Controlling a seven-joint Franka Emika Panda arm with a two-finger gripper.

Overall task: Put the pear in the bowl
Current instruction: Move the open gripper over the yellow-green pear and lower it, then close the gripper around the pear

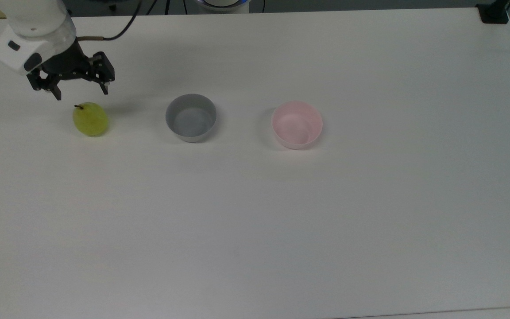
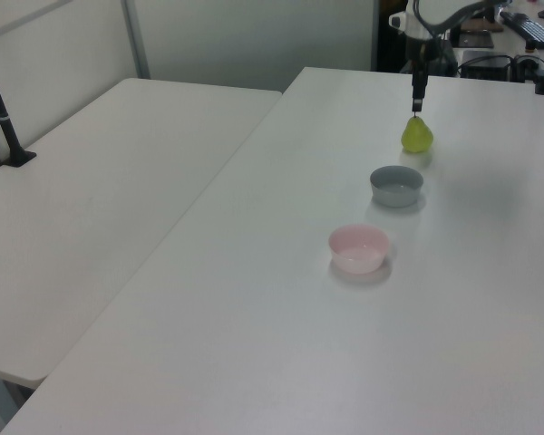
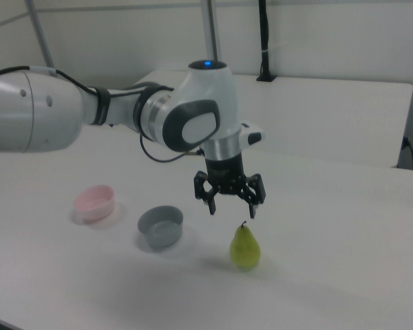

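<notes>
My gripper is to take hold of the yellow-green pear by its rounded body (image 2: 417,140) next, so that the pear can go in the bowl (image 2: 359,248).
The yellow-green pear (image 1: 90,118) stands upright on the white table at the top view's left, also seen as the pear (image 2: 417,134) and the pear (image 3: 245,247). My gripper (image 1: 80,94) hangs open just above it, its two black fingers spread and nothing between them; in the right view the gripper (image 3: 231,210) sits a little above the stem. The pale pink bowl (image 1: 297,124) stands empty further to the top view's right, shown too as the bowl (image 2: 359,248) and the bowl (image 3: 95,203).
A grey bowl (image 1: 191,117) stands between the pear and the pink bowl, in one row with them. A second white table (image 2: 100,199) adjoins on the left view's left. A black post (image 1: 494,12) is clamped at the table's far right corner.
</notes>
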